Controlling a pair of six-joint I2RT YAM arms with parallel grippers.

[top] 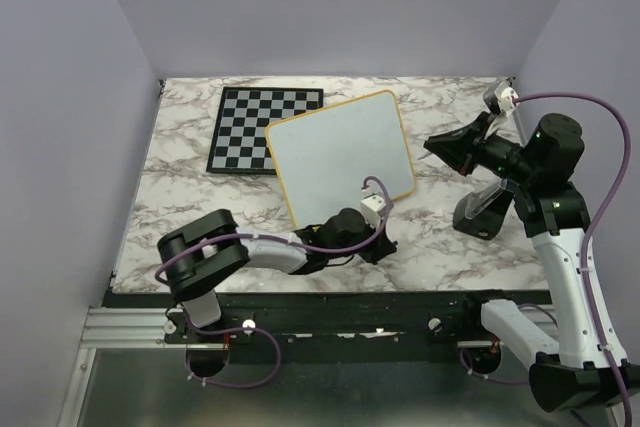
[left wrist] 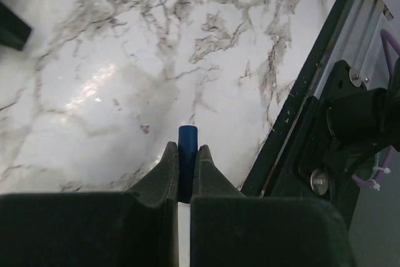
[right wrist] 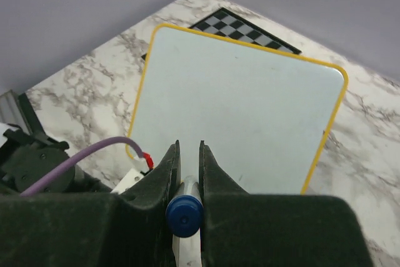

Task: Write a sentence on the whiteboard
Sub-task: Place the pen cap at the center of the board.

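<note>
I should keep my left gripper closed on the short blue marker cap [left wrist: 187,139] for now, and lower it about 6 cm and move it about 4 cm to the right before letting go. The cap is above the flat, empty marble and would fall if I opened now.
The whiteboard [top: 340,157] lies tilted mid-table, with a yellow-orange frame and a blank white surface. No sentence shows on it. It fills the right wrist view [right wrist: 237,104]. My right gripper [top: 435,144] hovers off the board's right edge. In its own view the right gripper [right wrist: 187,145] is shut on a white marker with a blue end [right wrist: 184,215]; its tip is hidden between the fingers. My left gripper [top: 383,247] is low over the marble by the board's near corner. In its own view the left gripper [left wrist: 187,148] is shut on a short blue marker cap [left wrist: 187,139].
A black-and-white chessboard [top: 245,132] lies behind the whiteboard at the back left, partly under it, and also shows in the right wrist view [right wrist: 244,29]. The table's black front rail [left wrist: 300,123] runs right beside my left gripper. Grey walls enclose three sides.
</note>
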